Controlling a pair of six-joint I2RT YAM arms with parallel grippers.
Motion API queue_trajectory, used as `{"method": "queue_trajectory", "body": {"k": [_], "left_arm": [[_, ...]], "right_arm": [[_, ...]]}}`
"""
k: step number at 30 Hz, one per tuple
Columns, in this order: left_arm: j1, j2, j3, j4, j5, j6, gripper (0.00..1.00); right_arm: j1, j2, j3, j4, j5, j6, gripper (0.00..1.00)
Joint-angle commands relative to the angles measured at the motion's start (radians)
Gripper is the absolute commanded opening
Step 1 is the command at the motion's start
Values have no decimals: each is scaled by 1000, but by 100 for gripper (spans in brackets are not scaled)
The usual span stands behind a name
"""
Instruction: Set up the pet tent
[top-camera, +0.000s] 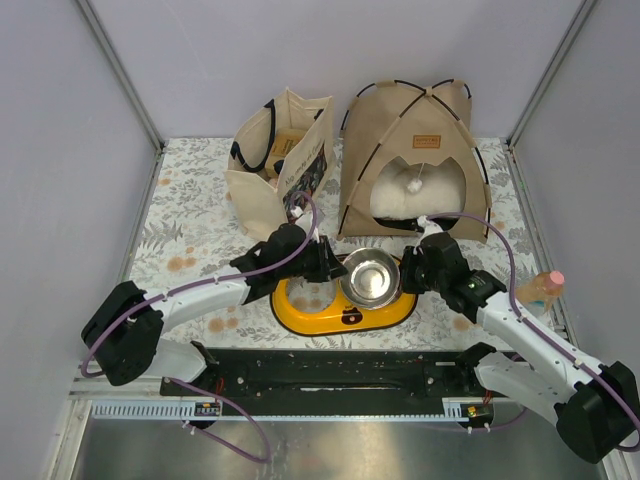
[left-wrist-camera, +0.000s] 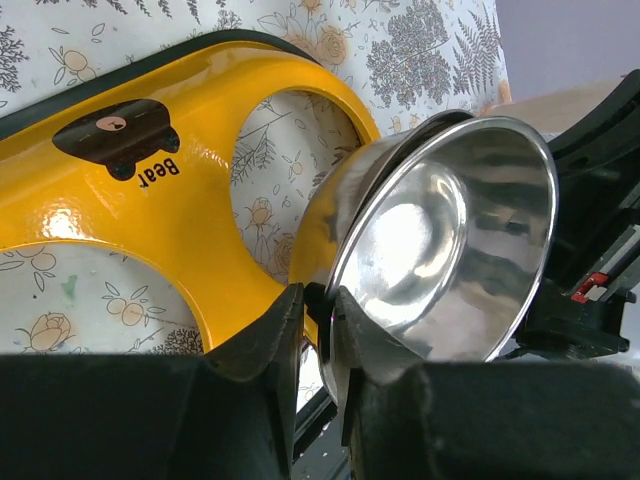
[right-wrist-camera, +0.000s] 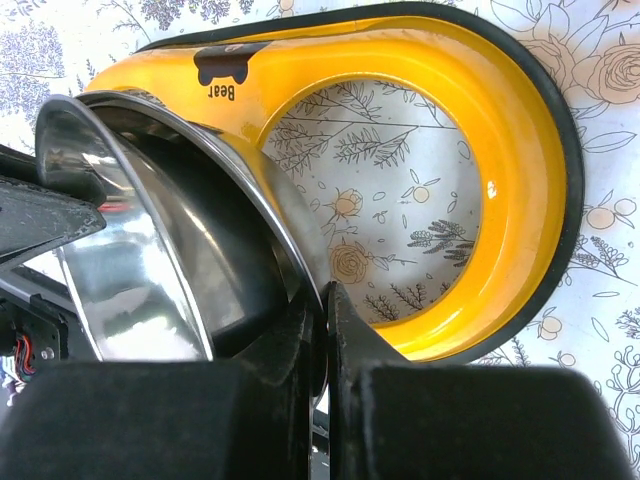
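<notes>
I should grab the tilted steel bowl by its rim (top-camera: 345, 270) (left-wrist-camera: 346, 254) with my left gripper next. Then the bowl's base stays free to sit in the yellow stand.
The pet tent (top-camera: 415, 140) stands upright at the back right on its black poles, with a white pompom (top-camera: 415, 184) hanging in its arched doorway. Both grippers are in front of it at two nested steel bowls (top-camera: 372, 276), which are over a yellow feeder stand (top-camera: 300, 302). My right gripper (right-wrist-camera: 326, 300) is shut on one bowl's rim (right-wrist-camera: 290, 230). My left gripper (left-wrist-camera: 318, 300) straddles the rim of a second bowl, nested inside the first, with its jaws slightly apart, a narrow gap showing beside the metal. In the top view the left gripper (top-camera: 335, 265) and the right gripper (top-camera: 408, 275) flank the bowls.
A beige tote bag (top-camera: 275, 170) with black handles stands left of the tent. A cream pillow (top-camera: 395, 205) lies inside the tent. A small bottle (top-camera: 542, 290) stands by the right edge. The yellow stand (left-wrist-camera: 190, 200) has two round holes, with floral tablecloth (right-wrist-camera: 400, 190) showing through.
</notes>
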Motion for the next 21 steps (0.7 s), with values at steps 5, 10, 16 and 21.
{"method": "queue_trajectory", "body": {"k": [5,10,16,21], "left_arm": [[-5,33,50,-15,-68,16,19],[-7,64,56,-67,-98,17,32],[-7,101,59,-73,-92,17,45],[-8,141,59,-58,-68,0,45]], "right_arm": [[28,-1,0,135,27,-20,0],[42,-9,3,135,127,-70,0],[48,-71,-12,170,135,-81,0],[51,-99,-18,168,165,-90,0]]}}
